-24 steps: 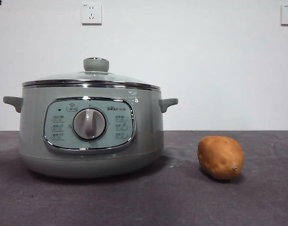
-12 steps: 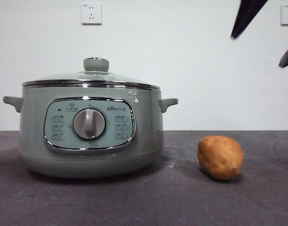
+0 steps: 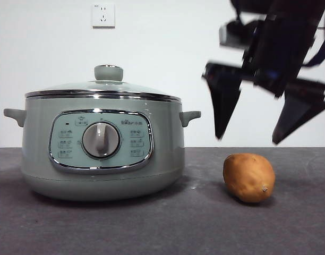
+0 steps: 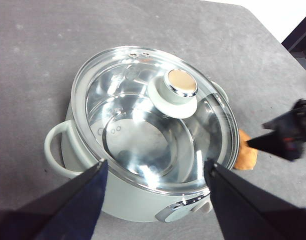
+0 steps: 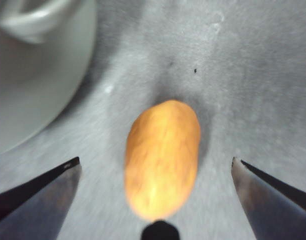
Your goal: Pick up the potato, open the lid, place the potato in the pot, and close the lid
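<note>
My right gripper is going to grab the orange-brown potato around its rounded middle (image 3: 248, 176) next, so that the potato can go into the pot (image 3: 101, 149).
The orange-brown potato (image 3: 248, 177) lies on the dark table, to the right of the sage-green pot (image 3: 101, 149). My right gripper (image 3: 247, 139) hangs open just above the potato (image 5: 162, 157), its two jaws spread wide to either side of it and not touching it. The glass lid (image 3: 101, 87) with its green knob (image 4: 176, 91) rests shut on the pot (image 4: 80, 165). High over the pot waits my left gripper (image 4: 155, 165), open and looking down through the lid (image 4: 153, 120) into the bare steel bowl. The potato (image 4: 247, 156) peeks out beside the pot there.
A pot side handle (image 3: 189, 116) sticks out toward the potato, a short gap away. Bare grey table (image 3: 205, 228) runs in front of both things. A white wall with a socket (image 3: 103, 15) stands behind.
The right arm has dropped from the top right corner down over the potato, jaws spread. Pot, lid and potato have not moved.
</note>
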